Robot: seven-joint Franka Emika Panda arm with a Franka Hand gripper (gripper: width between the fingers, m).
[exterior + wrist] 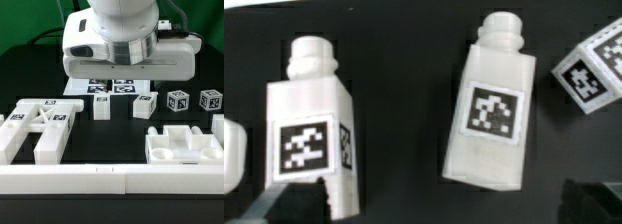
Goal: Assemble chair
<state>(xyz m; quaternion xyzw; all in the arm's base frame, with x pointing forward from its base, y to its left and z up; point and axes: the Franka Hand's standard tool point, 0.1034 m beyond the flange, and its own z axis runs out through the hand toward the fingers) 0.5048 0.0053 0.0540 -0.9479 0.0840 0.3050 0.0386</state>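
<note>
My gripper grips one leg by its tagged body (pixel 145 104) next, leaving the leg's peg free to enter the seat block (pixel 185 146).
Two white chair legs lie side by side on the black table, each with a peg at one end and a square tag on its face: one leg (pixel 310 125) (pixel 100 106) and the other leg (pixel 494 110) (pixel 146 106). My gripper (pixel 429 208) hovers above them, open, with nothing between its dark fingertips (pixel 249 206). The slotted back frame (pixel 35 125) lies at the exterior view's left. The seat block (pixel 185 146) rests at that view's right. The arm's hand (pixel 120 50) hides the fingers in the exterior view.
The marker board (pixel 110 90) lies behind the two legs. Two small tagged white blocks (pixel 178 100) (pixel 210 98) sit at the exterior view's back right; one tagged block (pixel 589 68) shows in the wrist view. A long white rail (pixel 110 182) runs along the front.
</note>
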